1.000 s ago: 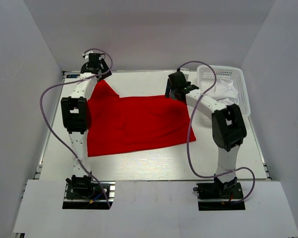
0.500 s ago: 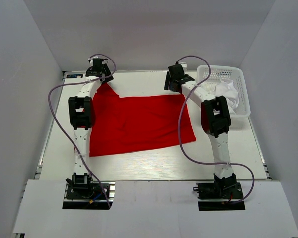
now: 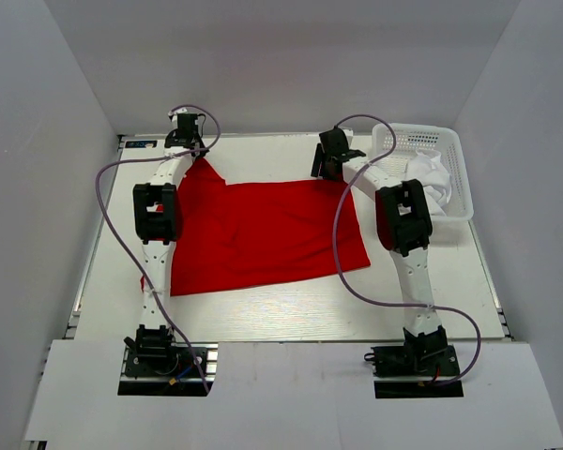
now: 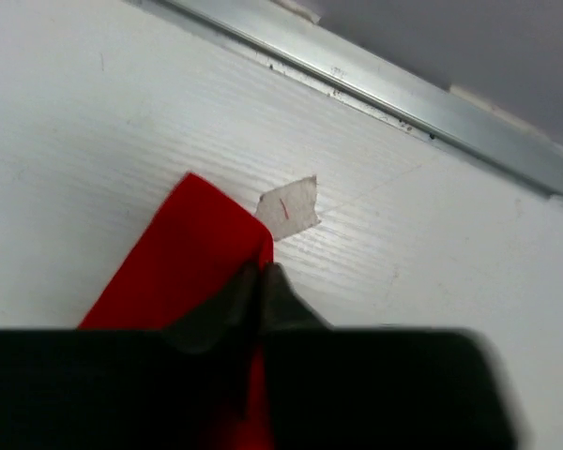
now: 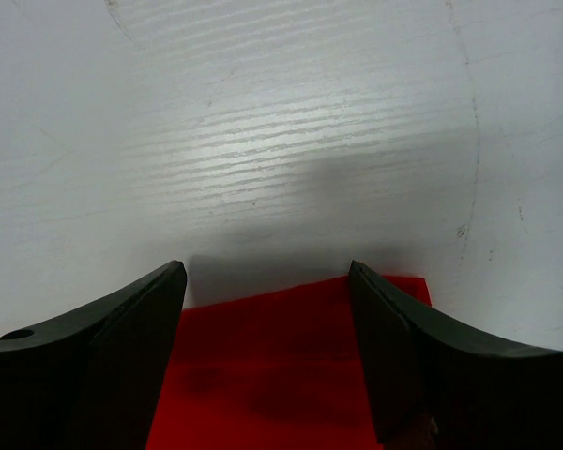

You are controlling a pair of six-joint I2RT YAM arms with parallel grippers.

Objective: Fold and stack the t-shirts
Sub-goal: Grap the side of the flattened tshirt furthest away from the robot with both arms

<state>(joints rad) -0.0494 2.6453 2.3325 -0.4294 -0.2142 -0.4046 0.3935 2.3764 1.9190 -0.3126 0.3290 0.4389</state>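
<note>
The right gripper takes hold of the red t-shirt's far corner (image 3: pixel 333 181) (image 5: pixel 296 314) nearest the basket next, matching my left gripper's corner, to fold it evenly.
The bright red t-shirt (image 3: pixel 263 230) lies spread flat on the white table (image 3: pixel 291 305). My left gripper (image 3: pixel 197 152) is at its far left corner, shut on the red cloth (image 4: pixel 183 267); the dark fingertips (image 4: pixel 280 286) pinch the fabric's edge. My right gripper (image 3: pixel 331 167) hovers over the far right corner, open. The red back edge (image 5: pixel 291 366) lies between its fingers (image 5: pixel 380 309), which do not touch it, and the corner sticks out past the right finger. The white t-shirt (image 3: pixel 430 178) sits crumpled inside the basket.
A white plastic lattice basket (image 3: pixel 419 132) stands at the back right. A metal rail (image 4: pixel 385 89) runs along the table's far edge, just beyond my left gripper. A small piece of tape (image 4: pixel 289 206) is stuck to the table by the red corner.
My left gripper went from open to shut on the red shirt's far left corner. Both grippers came down toward the table, and the right gripper settled over the far right corner.
</note>
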